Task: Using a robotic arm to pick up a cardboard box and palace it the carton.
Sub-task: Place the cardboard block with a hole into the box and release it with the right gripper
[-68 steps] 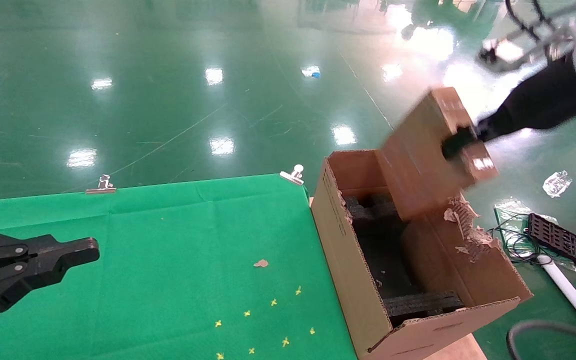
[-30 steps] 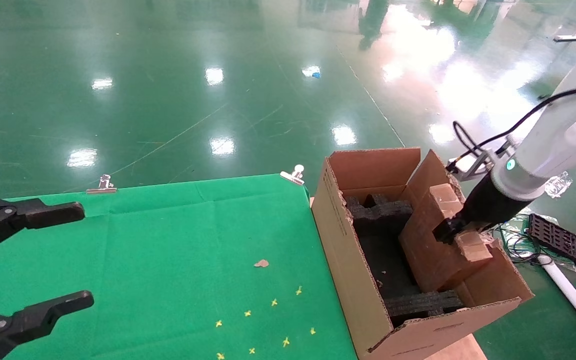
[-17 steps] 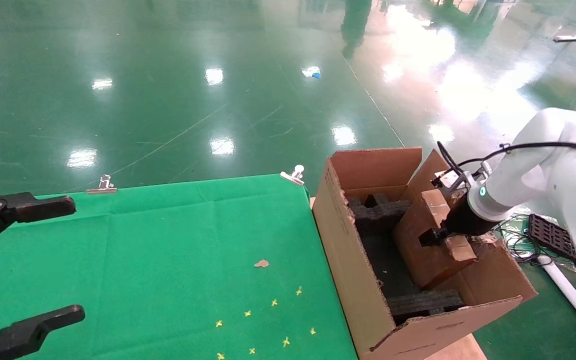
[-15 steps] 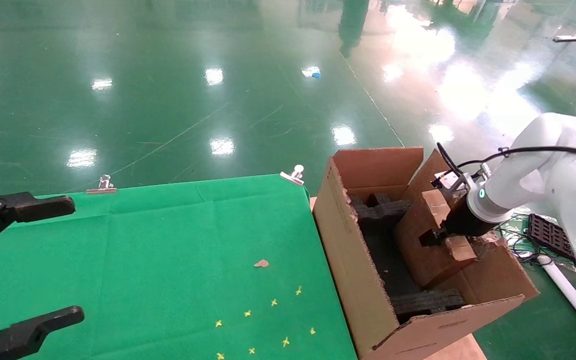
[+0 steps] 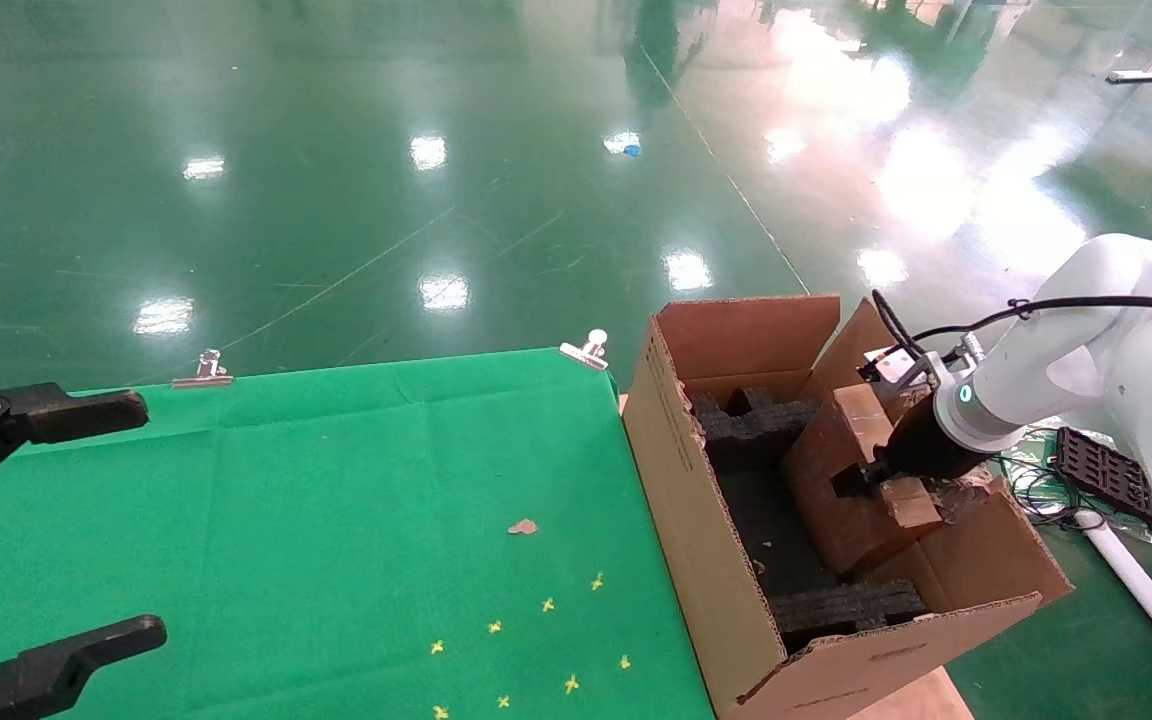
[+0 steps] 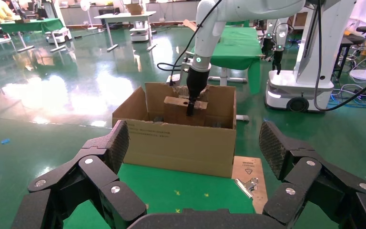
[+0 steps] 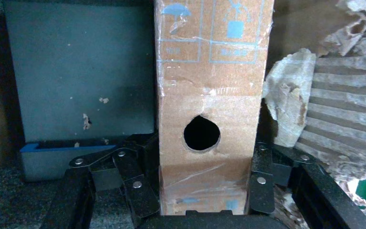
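My right gripper opens now, since the cardboard box stands low inside the carton's sides beside the black foam and would remain in the carton.
The slim brown cardboard box (image 5: 851, 480) stands tilted inside the large carton (image 5: 706, 530), its lower end down among the black foam inserts (image 5: 756, 420). My right gripper (image 5: 871, 478) on the white arm (image 5: 1056, 380) is shut on its upper narrow side. In the right wrist view the box (image 7: 208, 71) fills the space between the fingers (image 7: 136, 186), with its round hole (image 7: 201, 133) showing. My left gripper (image 5: 46, 530) is open and empty over the green table at the left. The left wrist view shows the carton (image 6: 181, 138) and the held box (image 6: 178, 110) far off.
A green cloth (image 5: 336, 520) covers the table, held by metal clips (image 5: 586, 350). A small brown scrap (image 5: 522, 526) and yellow marks lie on it. A black tray (image 5: 1121, 480) and cables lie on the floor right of the carton. Torn flap paper (image 7: 338, 124) hangs beside the box.
My right arm has brought the box down from above the carton into it and slightly leftward. My left gripper has opened wide.
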